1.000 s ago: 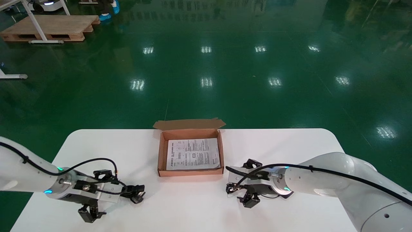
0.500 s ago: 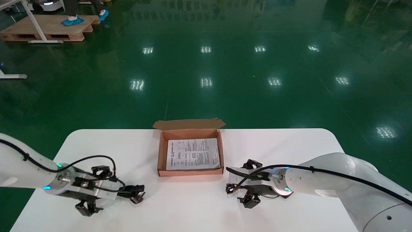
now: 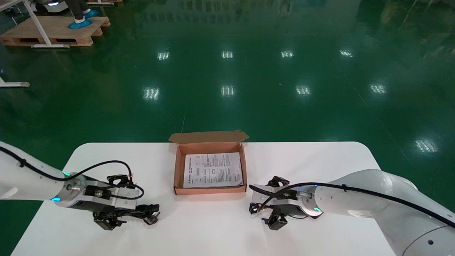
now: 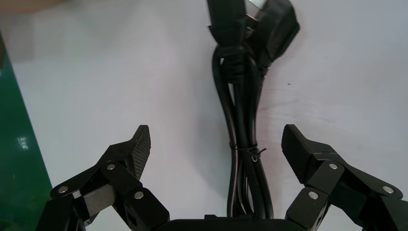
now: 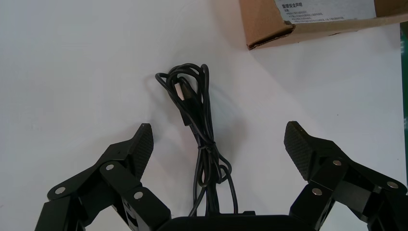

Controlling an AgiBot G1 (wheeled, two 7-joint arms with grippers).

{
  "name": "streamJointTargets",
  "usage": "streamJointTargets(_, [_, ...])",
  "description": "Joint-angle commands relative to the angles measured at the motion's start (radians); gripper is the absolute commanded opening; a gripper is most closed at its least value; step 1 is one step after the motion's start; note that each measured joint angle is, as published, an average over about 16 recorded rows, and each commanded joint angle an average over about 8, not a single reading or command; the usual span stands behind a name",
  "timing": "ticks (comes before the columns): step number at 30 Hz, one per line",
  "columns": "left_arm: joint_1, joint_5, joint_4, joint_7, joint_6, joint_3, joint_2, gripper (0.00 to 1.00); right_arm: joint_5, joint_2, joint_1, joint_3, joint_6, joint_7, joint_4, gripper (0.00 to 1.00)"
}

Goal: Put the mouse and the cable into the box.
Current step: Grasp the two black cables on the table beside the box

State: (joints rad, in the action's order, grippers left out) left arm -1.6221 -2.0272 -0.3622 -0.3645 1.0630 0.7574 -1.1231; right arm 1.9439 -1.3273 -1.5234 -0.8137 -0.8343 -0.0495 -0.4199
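The chunky plugs spread apart at one end of the long bundle, so my left gripper should grab the cable by its tied middle (image 4: 246, 147) next.
No mouse shows in any view. A thick black cable (image 3: 147, 212) with a chunky plug lies on the white table, left of the open cardboard box (image 3: 209, 190). My left gripper (image 3: 122, 208) is open and low over it; in the left wrist view the tied bundle (image 4: 243, 120) runs between the spread fingers of that gripper (image 4: 216, 139). A thin black USB cable (image 5: 197, 110), tied in a bundle, lies right of the box. My right gripper (image 3: 275, 201) stands open astride it, and that gripper (image 5: 217, 130) touches nothing.
A printed paper sheet (image 3: 213, 170) covers the box floor, and the lid flap (image 3: 209, 136) stands open at the back. One box corner (image 5: 269, 26) sits just beyond the thin cable. The table's front edge (image 3: 199, 253) lies close to both arms.
My left gripper has rolled about its wrist and shifted slightly right, settling low over the thick cable. The right gripper has barely moved. Both cables lie where they were.
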Motion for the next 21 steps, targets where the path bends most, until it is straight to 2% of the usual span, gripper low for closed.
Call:
streamJointTargets(1, [0.002, -0.003, 0.003, -0.006, 0.003, 0.003, -0.003, 1.0, 0.0, 0.0, 0.0, -0.002, 0.0, 0.002, -0.002, 1.0])
streamJointTargets(6, [0.005, -0.016, 0.005, -0.012, 0.003, 0.012, -0.006, 1.0, 0.0, 0.001, 0.0, -0.002, -0.001, 0.003, -0.003, 1.0])
streamJointTargets(7, [0.005, -0.016, 0.005, -0.011, 0.003, 0.011, -0.006, 0.92, 0.0, 0.001, 0.0, -0.002, -0.001, 0.003, -0.003, 0.99])
streamJointTargets(9, [0.005, -0.014, 0.005, -0.01, 0.003, 0.01, -0.006, 0.67, 0.0, 0.001, 0.001, -0.002, 0.0, 0.003, -0.003, 0.81])
streamJointTargets(14, [0.005, -0.008, 0.004, -0.008, 0.003, 0.006, -0.005, 0.05, 0.0, 0.001, 0.001, -0.002, 0.0, 0.003, -0.003, 0.19])
streamJointTargets(15, [0.005, -0.007, 0.004, -0.007, 0.003, 0.006, -0.005, 0.0, 0.0, 0.001, 0.001, -0.002, 0.0, 0.003, -0.003, 0.07])
streamJointTargets(16, [0.005, -0.007, 0.004, -0.007, 0.003, 0.006, -0.004, 0.0, 0.0, 0.001, 0.001, -0.002, 0.0, 0.003, -0.003, 0.02])
streamJointTargets(21, [0.005, -0.003, 0.004, -0.006, 0.003, 0.004, -0.004, 0.0, -0.001, 0.001, 0.001, -0.002, 0.0, 0.003, -0.003, 0.0])
